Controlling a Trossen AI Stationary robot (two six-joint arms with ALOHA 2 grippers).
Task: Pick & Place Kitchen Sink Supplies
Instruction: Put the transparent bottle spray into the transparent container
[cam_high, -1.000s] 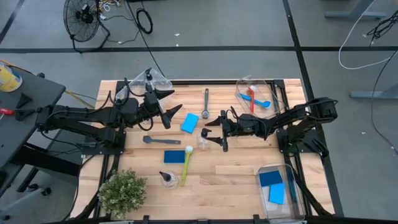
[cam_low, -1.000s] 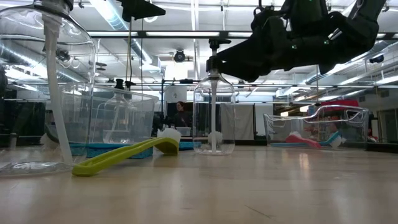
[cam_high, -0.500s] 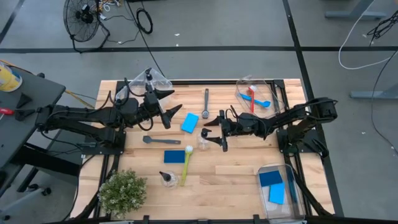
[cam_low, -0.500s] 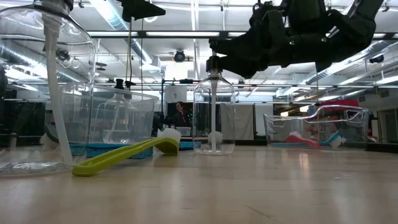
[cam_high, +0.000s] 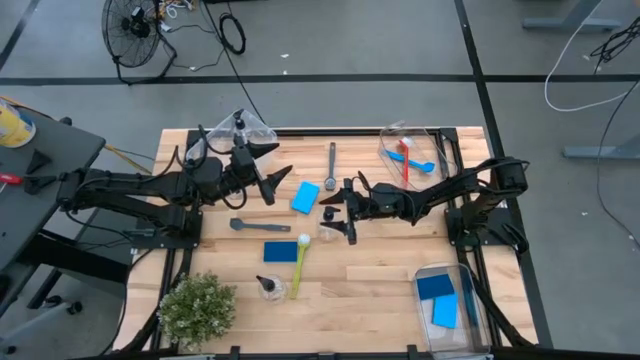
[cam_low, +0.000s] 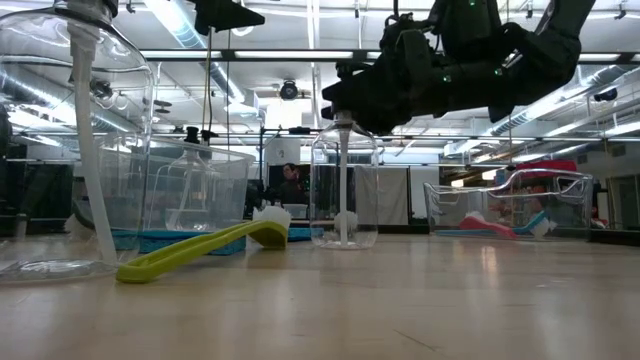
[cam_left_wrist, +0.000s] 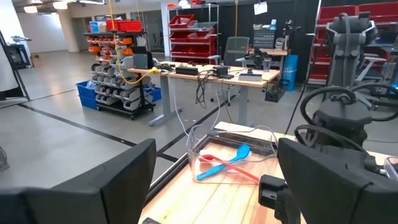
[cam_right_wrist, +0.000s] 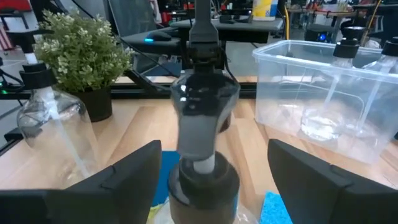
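My right gripper's fingers reach forward past both sides of the black collar (cam_right_wrist: 204, 190) below the pump head, so my right gripper closes on the bottle next.
A small clear bottle (cam_high: 327, 228) with a black pump top (cam_right_wrist: 200, 99) stands upright on the table's middle. My right gripper (cam_high: 338, 214) is open and level. Its fingers (cam_right_wrist: 109, 180) stand on either side of the bottle's top without touching it. My left gripper (cam_high: 272, 181) is open and hangs above the table's left part, holding nothing. Two blue sponges (cam_high: 305, 197) (cam_high: 281, 251), two grey brushes (cam_high: 331, 165) (cam_high: 258, 226) and a yellow-green brush (cam_high: 299, 264) lie flat on the wood. A second bottle (cam_high: 270, 288) stands near the front.
A clear bin (cam_high: 409, 155) at the far right holds a red and a blue brush. A bin (cam_high: 449, 297) at the near right holds blue sponges. A bin (cam_high: 238, 131) at the far left holds a bottle. A potted plant (cam_high: 197, 308) stands at the near left corner.
My right gripper has moved a little toward the table's left, staying level and open, so that the bottle's top now stands between its fingers.
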